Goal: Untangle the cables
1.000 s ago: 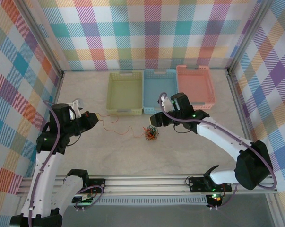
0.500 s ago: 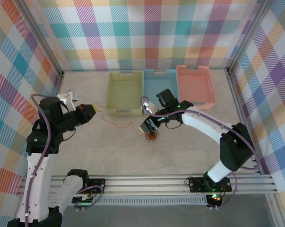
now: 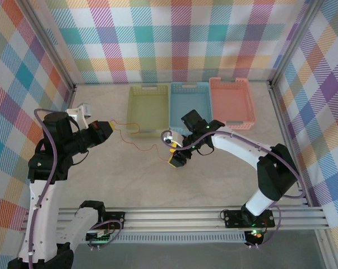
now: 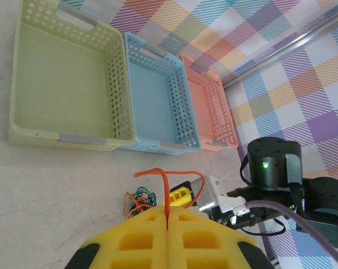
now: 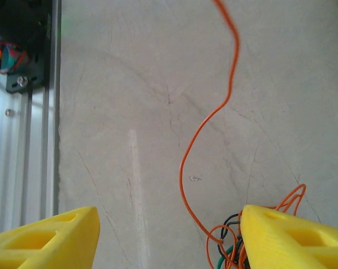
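The orange cable [image 5: 193,216] is below my open fingers. My right gripper should go down first and then close on the orange cable.
My left gripper [image 3: 108,130] sits at the left of the table, its yellow fingers [image 4: 135,241] shut on one orange cable [image 4: 165,190]. That strand [image 3: 157,147] trails right across the table to a small tangle of orange, green and dark cables [image 4: 139,200]. My right gripper [image 3: 175,154] hovers directly over the tangle. In the right wrist view it [image 5: 169,238] is open, the tangle [image 5: 230,249] lies against the inner side of its right finger [image 5: 292,238], and the orange strand [image 5: 213,115] runs up and away between the fingers.
Three open baskets stand side by side at the back: yellow-green [image 3: 148,92], blue [image 3: 189,88] and pink [image 3: 231,84]. Checked walls close in the table on three sides. The rail with the arm bases [image 3: 174,216] runs along the near edge.
My right gripper has swung left and down onto the tangle and opened wider. My left gripper has lifted back and left, drawing the orange cable out longer.
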`<act>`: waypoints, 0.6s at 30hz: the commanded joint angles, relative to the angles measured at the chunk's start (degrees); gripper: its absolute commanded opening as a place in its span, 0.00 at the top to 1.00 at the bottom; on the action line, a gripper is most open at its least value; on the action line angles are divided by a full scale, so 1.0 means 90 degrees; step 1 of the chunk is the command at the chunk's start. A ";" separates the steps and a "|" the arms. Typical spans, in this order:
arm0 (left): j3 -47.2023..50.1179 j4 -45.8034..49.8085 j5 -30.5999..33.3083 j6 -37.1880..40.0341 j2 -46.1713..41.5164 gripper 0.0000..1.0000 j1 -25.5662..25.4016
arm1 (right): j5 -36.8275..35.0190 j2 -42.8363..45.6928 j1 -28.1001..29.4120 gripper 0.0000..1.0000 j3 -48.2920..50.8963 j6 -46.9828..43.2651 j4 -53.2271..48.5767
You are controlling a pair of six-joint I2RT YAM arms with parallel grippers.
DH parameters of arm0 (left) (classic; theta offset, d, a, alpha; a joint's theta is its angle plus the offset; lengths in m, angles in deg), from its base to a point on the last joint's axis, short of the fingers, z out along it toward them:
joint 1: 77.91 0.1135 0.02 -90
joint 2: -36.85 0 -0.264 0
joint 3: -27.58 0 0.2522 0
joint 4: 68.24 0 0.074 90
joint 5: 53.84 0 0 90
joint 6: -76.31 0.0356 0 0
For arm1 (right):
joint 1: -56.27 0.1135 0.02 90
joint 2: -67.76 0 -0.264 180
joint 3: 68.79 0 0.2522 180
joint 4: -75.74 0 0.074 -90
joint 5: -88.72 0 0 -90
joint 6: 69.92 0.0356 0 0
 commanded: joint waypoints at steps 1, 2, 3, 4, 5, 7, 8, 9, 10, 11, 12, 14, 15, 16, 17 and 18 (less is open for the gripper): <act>-0.0223 0.0060 -0.0143 -0.0052 -0.0008 1.00 0.0070 | -0.0126 -0.0212 0.0120 0.32 -0.0049 -0.0696 0.0003; -0.0233 0.0074 -0.0138 -0.0054 -0.0006 1.00 0.0075 | -0.0211 -0.0297 0.0151 0.33 -0.0059 -0.0734 0.0027; -0.0260 0.0075 -0.0144 -0.0052 -0.0011 1.00 0.0070 | -0.0283 -0.0379 0.0188 0.34 -0.0078 -0.0787 0.0054; -0.0295 0.0083 -0.0143 -0.0047 -0.0013 1.00 0.0075 | -0.0373 -0.0444 0.0229 0.35 -0.0085 -0.0845 0.0093; -0.0317 0.0093 -0.0144 -0.0054 -0.0004 1.00 0.0069 | -0.0474 -0.0503 0.0250 0.36 -0.0081 -0.0883 0.0144; -0.0341 0.0132 -0.0147 -0.0040 -0.0007 1.00 0.0075 | -0.0569 -0.0597 0.0282 0.40 -0.0071 -0.0894 0.0262; -0.0346 0.0129 -0.0139 -0.0036 -0.0016 1.00 0.0070 | -0.0555 -0.0624 0.0291 0.43 -0.0082 -0.0903 0.0275; -0.0331 0.0133 -0.0119 -0.0038 -0.0025 1.00 0.0070 | -0.0505 -0.0647 0.0300 0.46 -0.0081 -0.0921 0.0287; -0.0347 0.0157 -0.0097 -0.0036 -0.0004 1.00 0.0066 | -0.0412 -0.0680 0.0301 0.49 -0.0107 -0.0961 0.0248; -0.0352 0.0177 -0.0088 -0.0037 0.0006 1.00 0.0067 | -0.0380 -0.0695 0.0308 0.52 -0.0118 -0.0963 0.0246; -0.0368 0.0191 -0.0094 -0.0044 0.0021 1.00 0.0073 | -0.0372 -0.0705 0.0311 0.57 -0.0122 -0.0963 0.0263; -0.0370 0.0202 -0.0075 -0.0036 0.0046 1.00 0.0067 | -0.0429 -0.0646 0.0321 0.70 -0.0062 -0.0962 0.0403; -0.0360 0.0185 -0.0064 -0.0041 0.0032 1.00 0.0075 | -0.0464 -0.0585 0.0316 0.79 0.0003 -0.0956 0.0530; -0.0343 0.0178 -0.0037 -0.0049 0.0022 1.00 0.0069 | -0.0481 -0.0503 0.0321 0.87 0.0092 -0.0934 0.0687; -0.0331 0.0168 0.0010 -0.0052 0.0016 1.00 0.0067 | -0.0465 -0.0417 0.0321 0.93 0.0173 -0.0899 0.0807; -0.0301 0.0168 0.0082 -0.0055 0.0022 1.00 0.0071 | -0.0394 -0.0307 0.0321 0.99 0.0259 -0.0831 0.0953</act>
